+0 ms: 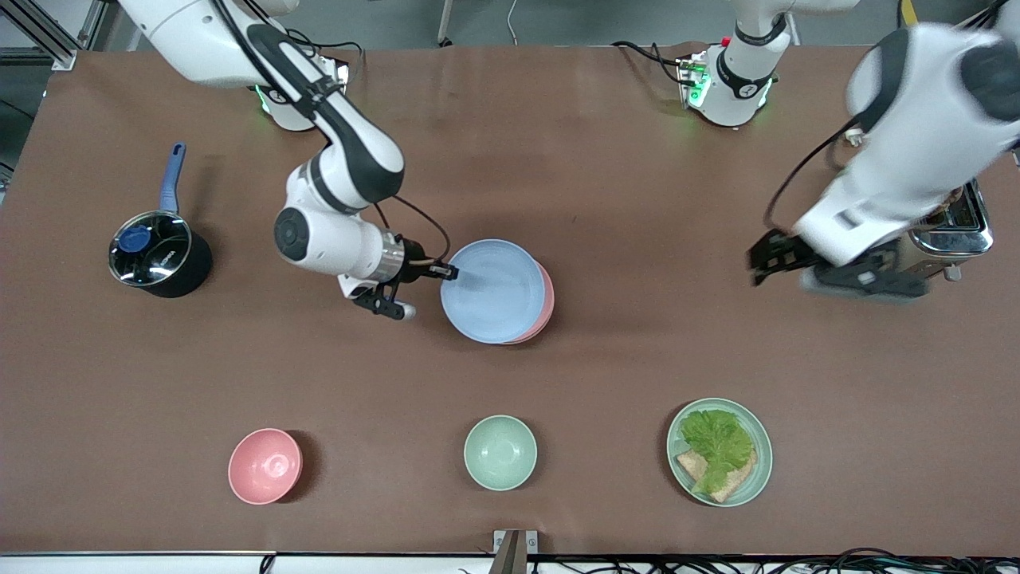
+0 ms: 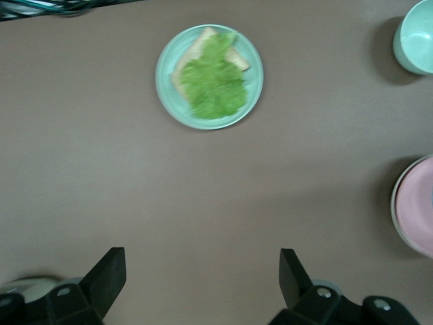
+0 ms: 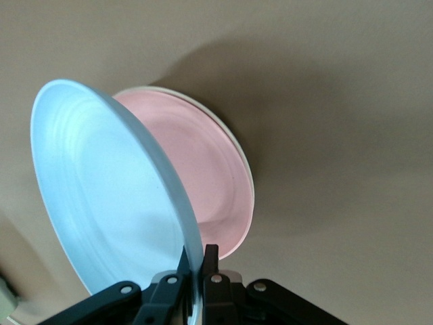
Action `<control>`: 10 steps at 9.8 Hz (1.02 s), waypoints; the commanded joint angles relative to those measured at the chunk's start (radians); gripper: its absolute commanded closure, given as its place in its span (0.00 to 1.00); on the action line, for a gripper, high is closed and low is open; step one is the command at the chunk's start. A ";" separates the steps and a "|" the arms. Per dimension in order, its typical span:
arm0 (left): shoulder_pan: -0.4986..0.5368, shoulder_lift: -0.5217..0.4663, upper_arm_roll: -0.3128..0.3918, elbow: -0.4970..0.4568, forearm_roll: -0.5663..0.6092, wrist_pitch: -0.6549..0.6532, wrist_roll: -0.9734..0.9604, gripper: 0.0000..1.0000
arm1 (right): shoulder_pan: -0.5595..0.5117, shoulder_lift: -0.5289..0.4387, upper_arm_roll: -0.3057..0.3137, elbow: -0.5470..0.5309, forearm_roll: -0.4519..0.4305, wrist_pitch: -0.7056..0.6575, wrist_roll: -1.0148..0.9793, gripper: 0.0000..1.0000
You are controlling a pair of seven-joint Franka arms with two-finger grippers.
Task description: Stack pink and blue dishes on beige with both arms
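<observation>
The blue plate (image 1: 492,291) hangs above and off-centre from the pink plate (image 1: 546,307), so my right gripper lines it up and lowers it onto that plate next, before releasing it.
My right gripper (image 1: 450,273) is shut on the rim of the light blue plate (image 1: 492,291). It holds the plate tilted over the pale pink plate (image 1: 546,307), which lies mid-table. In the right wrist view the fingers (image 3: 211,256) pinch the blue plate (image 3: 108,196) edge-on above the pink plate (image 3: 210,176). A thin cream rim of the beige plate (image 3: 233,137) shows under the pink one. My left gripper (image 1: 769,259) hangs open and empty over the table by the toaster. Its wrist view catches the pink plate (image 2: 416,206) at the frame's edge.
A black pot with a blue handle (image 1: 159,255) stands toward the right arm's end. Nearer the front camera sit a pink bowl (image 1: 264,465), a mint-green bowl (image 1: 500,451) and a mint plate with lettuce and bread (image 1: 719,451). A metal toaster (image 1: 956,223) is at the left arm's end.
</observation>
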 commanded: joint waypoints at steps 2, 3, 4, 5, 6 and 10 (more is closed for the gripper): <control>0.044 -0.234 0.036 -0.186 -0.016 -0.031 0.035 0.00 | -0.012 -0.007 0.029 -0.057 -0.004 0.090 0.020 0.98; 0.061 -0.261 0.036 -0.202 -0.014 -0.034 0.035 0.00 | 0.005 0.015 0.029 -0.074 -0.004 0.136 0.017 0.98; 0.066 -0.261 0.034 -0.191 -0.011 -0.064 0.035 0.00 | 0.013 0.021 0.029 -0.091 -0.009 0.170 0.015 0.98; 0.068 -0.255 0.025 -0.165 -0.005 -0.078 0.030 0.00 | 0.013 0.021 0.029 -0.106 -0.011 0.181 0.015 0.98; 0.068 -0.225 0.024 -0.101 0.002 -0.121 0.030 0.00 | 0.019 0.021 0.030 -0.109 -0.011 0.181 0.015 0.98; 0.092 -0.001 0.021 0.336 0.006 -0.424 0.030 0.00 | 0.031 0.043 0.032 -0.121 -0.015 0.203 0.014 0.80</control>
